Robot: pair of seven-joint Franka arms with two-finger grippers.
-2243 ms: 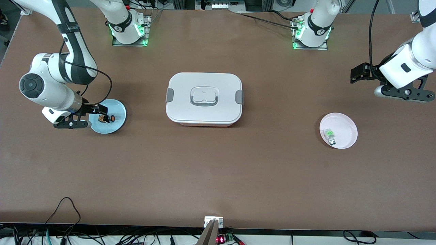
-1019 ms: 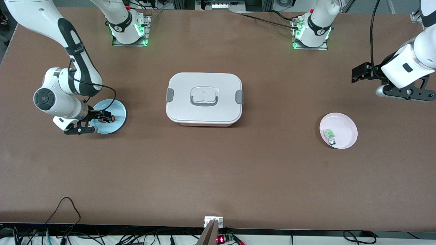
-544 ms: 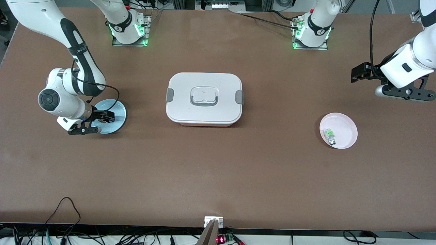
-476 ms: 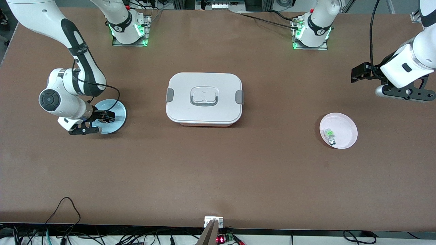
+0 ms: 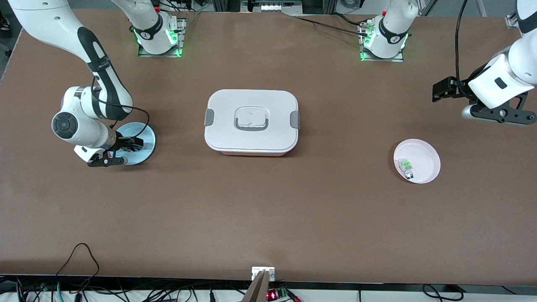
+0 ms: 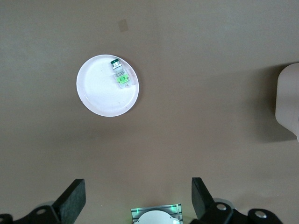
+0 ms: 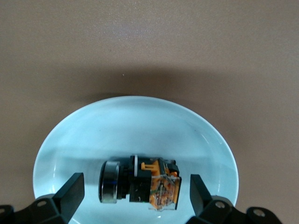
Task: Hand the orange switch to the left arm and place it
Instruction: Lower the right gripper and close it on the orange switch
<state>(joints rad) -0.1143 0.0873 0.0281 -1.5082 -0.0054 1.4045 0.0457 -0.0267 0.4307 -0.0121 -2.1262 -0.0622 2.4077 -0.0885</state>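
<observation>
I will next pass the orange switch to my left arm, so I will grab it with my right gripper by its dark cylindrical end (image 7: 109, 182) and clear orange housing (image 7: 165, 186).
The orange switch (image 7: 149, 184), orange and black with a dark cylindrical end, lies on its side on a light blue plate (image 7: 140, 126). My right gripper (image 7: 135, 196) is open, low over the plate, one finger on each side of the switch without touching it. In the front view the right gripper (image 5: 131, 144) covers the switch on the blue plate (image 5: 146, 135). The white lidded box (image 5: 251, 121) stands in the table's middle. My left gripper (image 5: 499, 114) waits open and empty, high over the left arm's end of the table; it also shows in its wrist view (image 6: 138, 205).
A pink plate (image 5: 426, 155) holding a small green and clear switch (image 5: 406, 165) sits toward the left arm's end; both show in the left wrist view, the plate (image 6: 100, 93) and the switch (image 6: 120, 75). The box's corner (image 6: 290, 100) shows there too.
My right gripper has lowered over the blue plate toward the switch, which now sits between its open fingers and is hidden in the front view. The left arm has barely moved.
</observation>
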